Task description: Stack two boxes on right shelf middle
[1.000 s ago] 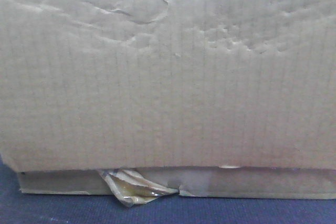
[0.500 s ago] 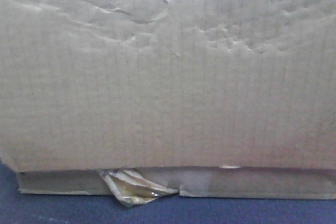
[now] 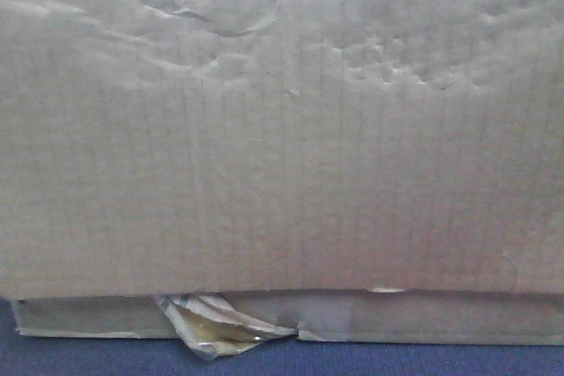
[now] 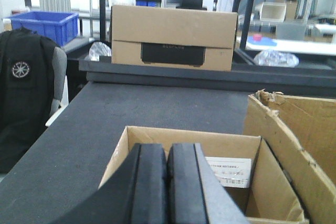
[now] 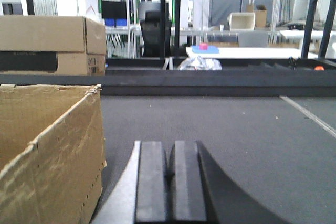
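Observation:
The left gripper grabs the open box (image 4: 220,179) by its side (image 4: 113,161) next, to stack the boxes on the shelf.
A tall brown box (image 3: 282,129) with a dented, wrinkled face fills the front view. Under its lower edge shows a flatter cardboard band (image 3: 423,316) with torn yellowish tape (image 3: 211,330); I cannot tell whether one rests on the other. In the left wrist view my left gripper (image 4: 167,150) is shut and empty above a low open box (image 4: 231,145), with a taller torn-edged box (image 4: 304,124) to its right. My right gripper (image 5: 170,148) is shut and empty over the carpet, just right of a box wall (image 5: 52,150). The shelf is in view at the back in both wrist views.
The boxes stand on a dark grey carpeted surface (image 4: 157,103) with a raised back edge (image 5: 210,80). A closed carton with a black label (image 4: 173,38) sits beyond it. A blue bin (image 4: 44,24) and a chair with a black jacket (image 4: 26,93) are at left.
The tall box's face has slid slightly down and looms a little larger in the front view; its lower edge and the taped band sit lower in the frame.

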Available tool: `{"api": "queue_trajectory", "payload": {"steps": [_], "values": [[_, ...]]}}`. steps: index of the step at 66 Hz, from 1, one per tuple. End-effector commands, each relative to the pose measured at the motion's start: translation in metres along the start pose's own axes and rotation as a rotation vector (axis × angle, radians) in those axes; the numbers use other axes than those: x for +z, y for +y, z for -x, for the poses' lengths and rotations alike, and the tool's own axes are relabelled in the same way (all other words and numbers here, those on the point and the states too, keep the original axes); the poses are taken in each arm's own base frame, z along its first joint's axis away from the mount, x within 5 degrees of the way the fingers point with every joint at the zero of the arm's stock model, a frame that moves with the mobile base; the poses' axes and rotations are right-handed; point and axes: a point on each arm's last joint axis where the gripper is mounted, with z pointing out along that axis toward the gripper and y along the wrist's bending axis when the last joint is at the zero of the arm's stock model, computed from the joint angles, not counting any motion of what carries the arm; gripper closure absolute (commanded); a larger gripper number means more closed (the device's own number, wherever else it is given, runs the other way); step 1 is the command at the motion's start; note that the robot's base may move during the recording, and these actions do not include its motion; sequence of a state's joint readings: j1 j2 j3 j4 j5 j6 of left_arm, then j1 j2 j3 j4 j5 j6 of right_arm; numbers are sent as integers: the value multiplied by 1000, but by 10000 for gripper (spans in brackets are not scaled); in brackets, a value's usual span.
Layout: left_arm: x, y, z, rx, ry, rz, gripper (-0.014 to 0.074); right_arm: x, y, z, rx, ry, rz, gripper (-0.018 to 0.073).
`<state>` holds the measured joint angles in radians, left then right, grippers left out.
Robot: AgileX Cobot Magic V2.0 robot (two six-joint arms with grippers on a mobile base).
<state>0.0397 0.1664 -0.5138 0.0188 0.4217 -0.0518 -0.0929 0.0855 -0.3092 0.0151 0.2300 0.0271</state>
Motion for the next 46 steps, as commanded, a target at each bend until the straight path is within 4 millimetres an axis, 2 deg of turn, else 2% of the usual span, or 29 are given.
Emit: {"api": "queue_trajectory", "payload": {"steps": [1,6,14,24,32,46], "values": [[13,0,16,12,98,7,687,4,0,13,-4,10,-4,728],[29,-1,30,13,219,13,687,8,1,21,-4,7,-4,728],[67,-1,46,14,421,23,687,17,1,29,-4,28,-5,728],[111,-2,66,12,488,24,687,26,1,29,-4,44,-6,728],[141,-2,75,27,544,35,696,28,1,29,-4,45,-6,728],[193,12,75,46,882,107,708,28,1,30,-4,43,-6,728]]}}
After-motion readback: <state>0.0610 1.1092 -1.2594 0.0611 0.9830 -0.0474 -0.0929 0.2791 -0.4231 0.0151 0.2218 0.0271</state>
